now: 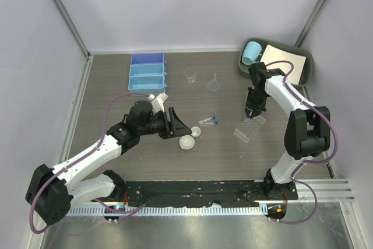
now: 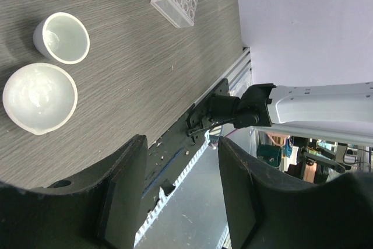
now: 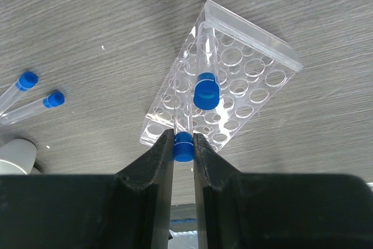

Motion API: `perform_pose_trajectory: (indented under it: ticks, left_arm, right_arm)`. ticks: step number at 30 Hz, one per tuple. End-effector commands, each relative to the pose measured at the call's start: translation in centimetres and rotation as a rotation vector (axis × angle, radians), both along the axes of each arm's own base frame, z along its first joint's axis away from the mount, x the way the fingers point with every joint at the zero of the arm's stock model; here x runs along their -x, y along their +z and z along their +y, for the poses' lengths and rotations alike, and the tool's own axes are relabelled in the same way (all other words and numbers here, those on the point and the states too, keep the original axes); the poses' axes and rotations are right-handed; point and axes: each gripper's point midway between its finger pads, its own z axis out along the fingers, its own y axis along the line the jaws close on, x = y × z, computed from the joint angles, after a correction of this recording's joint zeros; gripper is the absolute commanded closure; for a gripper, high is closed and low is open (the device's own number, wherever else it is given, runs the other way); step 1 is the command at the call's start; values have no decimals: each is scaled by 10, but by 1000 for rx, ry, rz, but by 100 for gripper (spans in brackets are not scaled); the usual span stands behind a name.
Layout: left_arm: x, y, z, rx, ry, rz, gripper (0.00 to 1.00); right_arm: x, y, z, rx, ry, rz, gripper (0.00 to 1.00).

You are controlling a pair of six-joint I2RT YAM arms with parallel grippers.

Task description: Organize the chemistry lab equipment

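The clear tube is hanging upright with its body among the rack's holes. It would end up in the rack, so my right gripper needs to let go of it now.
My right gripper (image 3: 183, 144) is shut on the blue cap of a clear tube (image 3: 183, 151), which hangs upright over the clear tube rack (image 3: 250, 74). I cannot tell whether its tip is inside a hole. Another blue-capped tube (image 3: 206, 90) stands in the rack (image 1: 249, 127). Two more tubes (image 1: 208, 121) lie on the table to the rack's left. My left gripper (image 1: 175, 123) is open and holds nothing, turned sideways beside two white round dishes (image 2: 61, 38) (image 2: 39, 97). A small beaker (image 1: 190, 75) and a clear funnel (image 1: 214, 83) stand further back.
A blue compartment tray (image 1: 147, 71) sits at the back left. At the back right a dark tray (image 1: 308, 68) holds a light-blue mug (image 1: 252, 52) and a white paper sheet (image 1: 284, 62). A black rail (image 1: 204, 190) runs along the near table edge.
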Motion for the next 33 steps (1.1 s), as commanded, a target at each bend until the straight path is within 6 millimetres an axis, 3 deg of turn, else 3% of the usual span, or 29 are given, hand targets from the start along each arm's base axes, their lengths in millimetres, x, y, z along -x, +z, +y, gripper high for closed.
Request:
perform_pose_trajectory:
  ticks: [1,20,27,33]
  left_arm:
    - [-2,8,-4,30,-21,-27,45]
    - [-3,4,-6,20,-23,-11,44]
    - [-8,-3,-7,-14,-25,-5,44]
    - [-25,-9,-9,-107,-30,-41,44]
  right_arm:
    - [-16,13,-1,-8,-2,-52,80]
    - [-30,22,-13,37,-43,-93,66]
    - [-34,56,-6,18,-33,-184,66]
    - [-22,110,-3,110,10,-376,66]
